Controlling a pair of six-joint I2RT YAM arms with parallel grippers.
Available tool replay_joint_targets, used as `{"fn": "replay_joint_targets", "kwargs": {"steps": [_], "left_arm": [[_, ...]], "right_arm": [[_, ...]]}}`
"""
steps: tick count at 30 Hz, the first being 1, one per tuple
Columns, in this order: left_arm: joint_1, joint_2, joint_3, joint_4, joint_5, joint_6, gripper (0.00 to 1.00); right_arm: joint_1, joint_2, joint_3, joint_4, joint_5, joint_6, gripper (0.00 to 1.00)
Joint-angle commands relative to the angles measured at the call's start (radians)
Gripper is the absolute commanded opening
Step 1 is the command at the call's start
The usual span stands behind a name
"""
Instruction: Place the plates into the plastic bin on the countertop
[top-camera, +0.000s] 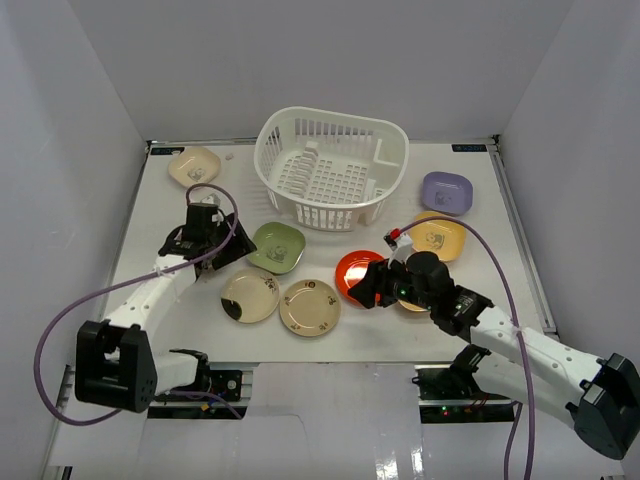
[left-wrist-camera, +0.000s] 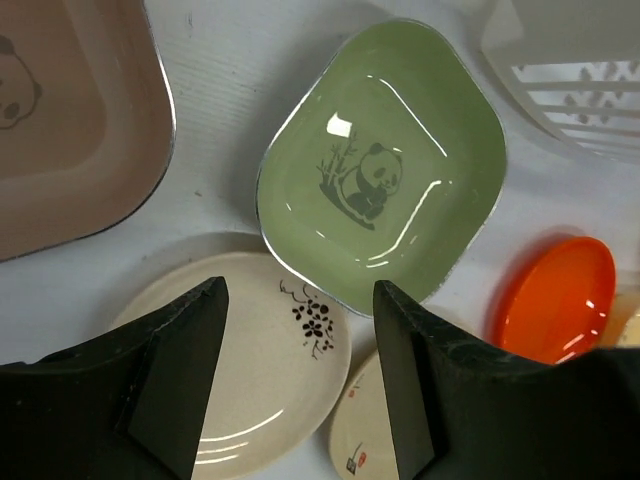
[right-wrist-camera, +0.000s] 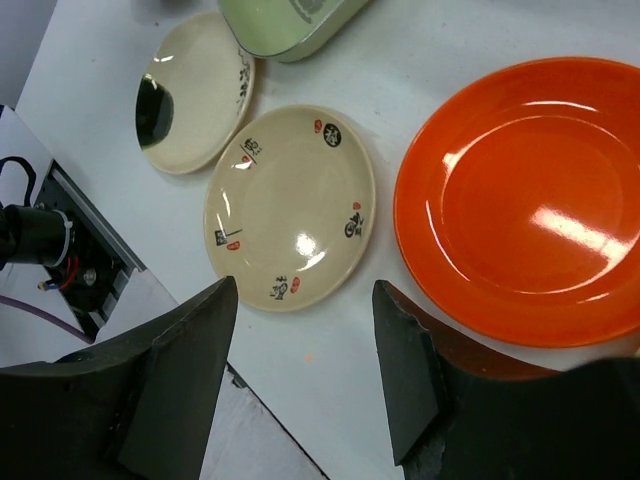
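Note:
The green plate would stay on the countertop if I lifted my left gripper now, because the gripper's fingers are wide apart at the green plate's near rim (top-camera: 261, 266) (left-wrist-camera: 312, 284).
The white plastic bin (top-camera: 330, 165) stands at the back middle of the countertop (top-camera: 500, 290) and holds no plates. In front of it lie a green plate (top-camera: 277, 247), a red-orange plate (top-camera: 355, 268) and two round cream plates (top-camera: 249, 296) (top-camera: 309, 306). My left gripper (top-camera: 228, 250) is open and empty, just left of the green plate (left-wrist-camera: 385, 165), above the flowered cream plate (left-wrist-camera: 260, 370). A brownish-pink plate (left-wrist-camera: 70, 120) lies beside it. My right gripper (top-camera: 368, 287) is open and empty; it hovers over bare countertop between the red-orange plate (right-wrist-camera: 530, 200) and a cream plate (right-wrist-camera: 290, 205).
A cream rounded-square plate (top-camera: 193, 165) lies at the back left. A lavender plate (top-camera: 446, 192) and a yellow plate (top-camera: 437, 237) lie right of the bin. The countertop's front edge (right-wrist-camera: 200, 400) is some way in front of my right gripper. Grey walls enclose the sides and back.

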Motion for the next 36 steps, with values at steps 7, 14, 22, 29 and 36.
{"fn": "replay_joint_targets", "kwargs": {"steps": [7, 14, 22, 29, 36], "left_arm": [[-0.084, 0.229, 0.133, 0.073, -0.26, -0.014, 0.65], [-0.098, 0.364, 0.21, 0.073, -0.296, 0.034, 0.6], [-0.11, 0.439, 0.232, 0.076, -0.284, 0.043, 0.26], [-0.119, 0.314, 0.206, 0.068, -0.275, 0.043, 0.0], [-0.119, 0.071, 0.135, 0.024, -0.171, 0.032, 0.0]], "right_arm": [[0.072, 0.003, -0.001, 0.081, 0.094, -0.026, 0.59], [0.075, -0.041, -0.009, 0.058, 0.123, -0.048, 0.57], [0.077, -0.083, -0.029, 0.023, 0.164, -0.045, 0.57], [0.078, -0.11, -0.009, -0.158, 0.405, 0.007, 0.65], [0.078, -0.118, 0.036, -0.288, 0.618, 0.05, 0.69]]}}
